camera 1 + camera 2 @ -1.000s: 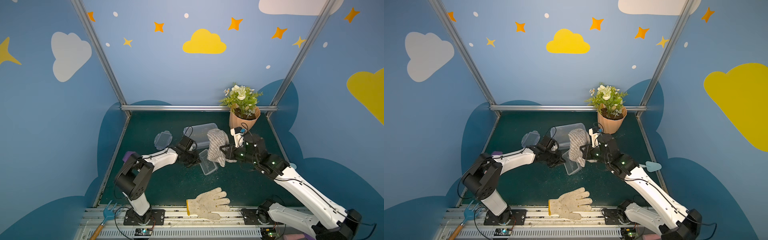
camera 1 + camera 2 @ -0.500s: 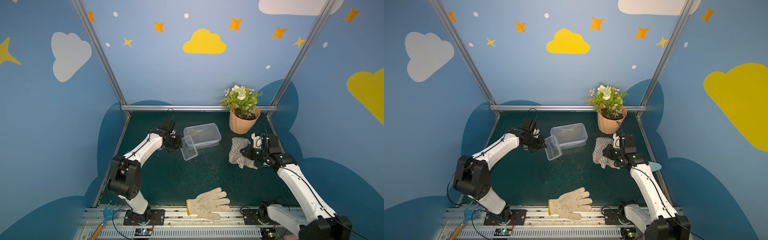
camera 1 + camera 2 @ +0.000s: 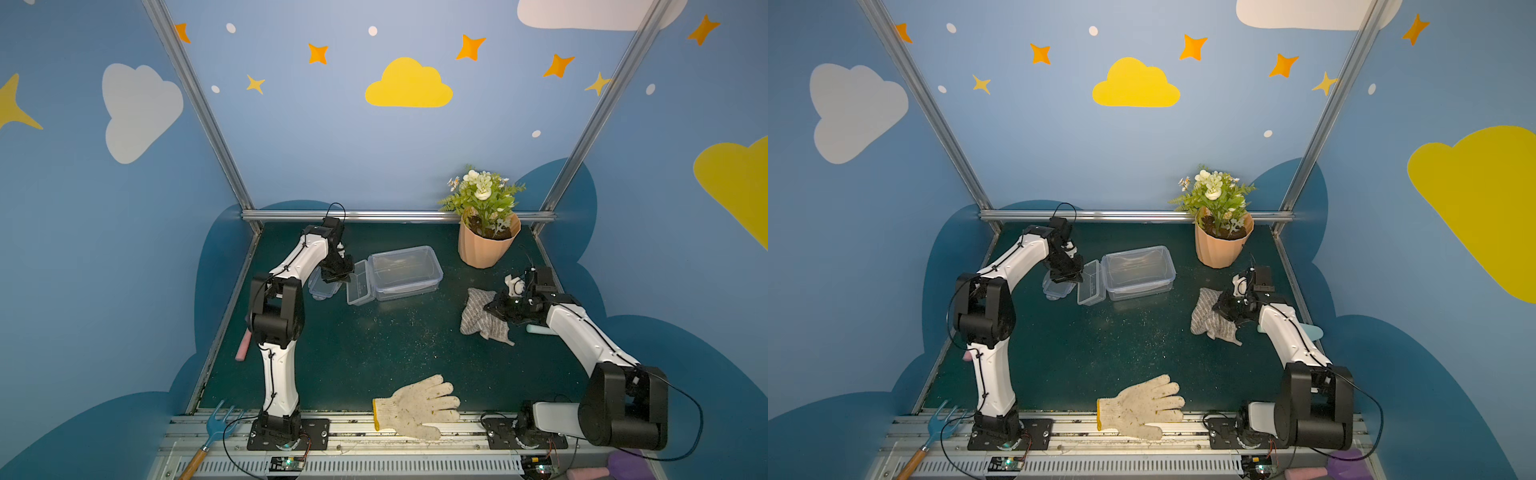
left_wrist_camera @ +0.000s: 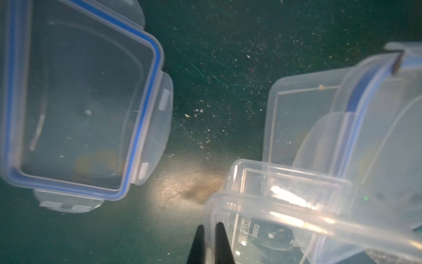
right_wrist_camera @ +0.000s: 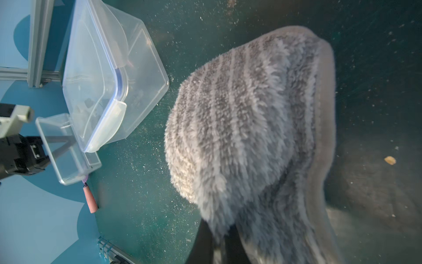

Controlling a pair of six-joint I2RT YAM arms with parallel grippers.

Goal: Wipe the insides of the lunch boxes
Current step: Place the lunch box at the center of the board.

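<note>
The small lunch box's base slants above the green mat, so I should lower the box flat before my left gripper releases it.
The large clear lunch box (image 3: 405, 270) (image 3: 1139, 270) stands with its lid on, unclipped, at the back of the green mat. Against its left side is the small clear lunch box (image 3: 359, 286) (image 3: 1092, 287), slightly tilted. My left gripper (image 3: 340, 277) (image 4: 210, 233) is shut on the small lunch box's wall (image 4: 274, 217), one finger inside and one outside. A blue-rimmed lid (image 4: 80, 102) (image 3: 322, 289) lies just left of it. Right of the large lunch box (image 5: 102, 68), my right gripper (image 3: 496, 309) (image 5: 217, 240) is shut on a grey striped cloth (image 3: 484, 318) (image 5: 246, 125) that hangs down to the mat.
A peach flower pot (image 3: 488, 249) stands at the back right. A white work glove (image 3: 417, 405) lies on the front edge and a blue hand fork (image 3: 216, 419) at the front left. A purple spatula with a pink handle (image 3: 243, 347) lies along the left edge. Crumbs dot the mat (image 3: 374, 353).
The arms drew apart. My left gripper carried the small lunch box back and left, down beside the large one. My right gripper took the cloth to the right and lowered it.
</note>
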